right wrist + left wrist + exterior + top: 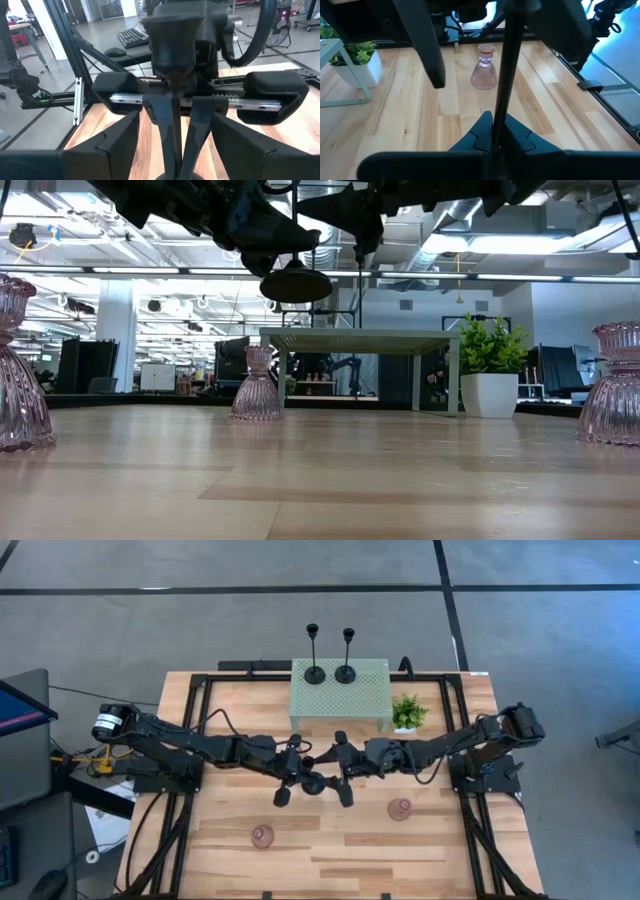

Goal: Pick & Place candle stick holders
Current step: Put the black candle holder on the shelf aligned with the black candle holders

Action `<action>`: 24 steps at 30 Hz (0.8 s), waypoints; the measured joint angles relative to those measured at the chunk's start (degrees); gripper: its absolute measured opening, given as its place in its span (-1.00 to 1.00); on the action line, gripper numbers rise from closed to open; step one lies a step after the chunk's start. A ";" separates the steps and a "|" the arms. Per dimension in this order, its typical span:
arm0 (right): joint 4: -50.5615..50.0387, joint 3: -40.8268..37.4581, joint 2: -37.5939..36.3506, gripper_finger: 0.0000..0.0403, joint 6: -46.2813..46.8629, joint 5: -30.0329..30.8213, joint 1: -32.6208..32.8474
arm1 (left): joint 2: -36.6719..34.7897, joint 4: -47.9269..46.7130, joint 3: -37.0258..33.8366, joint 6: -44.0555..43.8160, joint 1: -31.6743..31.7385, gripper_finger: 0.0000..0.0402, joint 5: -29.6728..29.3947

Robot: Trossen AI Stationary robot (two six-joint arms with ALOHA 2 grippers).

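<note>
The black holder has to stand on the pale green mesh stand, so my right gripper will next grab it by its slim stem (pixel 176 122).
My left gripper (pixel 300 772) is shut on a slim black candle stick holder (pixel 313 783) above the table's middle. Its cup top (pixel 172 45) is up and its round base (pixel 295 284) hangs clear of the table. My right gripper (pixel 340 768) is open and faces the left one, with a finger (pixel 431 50) on each side of the stem, apart from it. Two more black holders (pixel 314 673) (pixel 345 671) stand by their bases on the pale green mesh stand (pixel 340 700). Pink holders stand on the table (pixel 262 836) (pixel 400 808), and the low view shows a third (pixel 257 385). My left gripper pinches the black holder's stem (pixel 496 117) between its two fingers, low on the stem, above the base. The fingers come level from the table's left and lie across the stem. The holder stands upright in the hold, lifted clear of the table.
A small green potted plant (pixel 406 714) stands right of the mesh stand. The stand takes up the far middle of the table. Black frame rails (pixel 185 790) run along the left and right sides. Bare wood lies along the near edge between the pink holders.
</note>
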 joint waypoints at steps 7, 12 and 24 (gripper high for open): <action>0.98 0.00 0.02 0.08 0.00 -0.02 0.02 | 0.00 0.60 0.00 0.00 0.00 -0.93 0.01; 2.16 0.00 0.02 -0.02 -0.11 -0.02 0.00 | 0.00 2.12 0.00 0.00 0.00 -0.93 0.02; 3.04 0.00 0.02 -0.24 -0.46 -0.04 0.00 | 0.02 3.32 0.00 -0.02 0.00 -0.93 0.04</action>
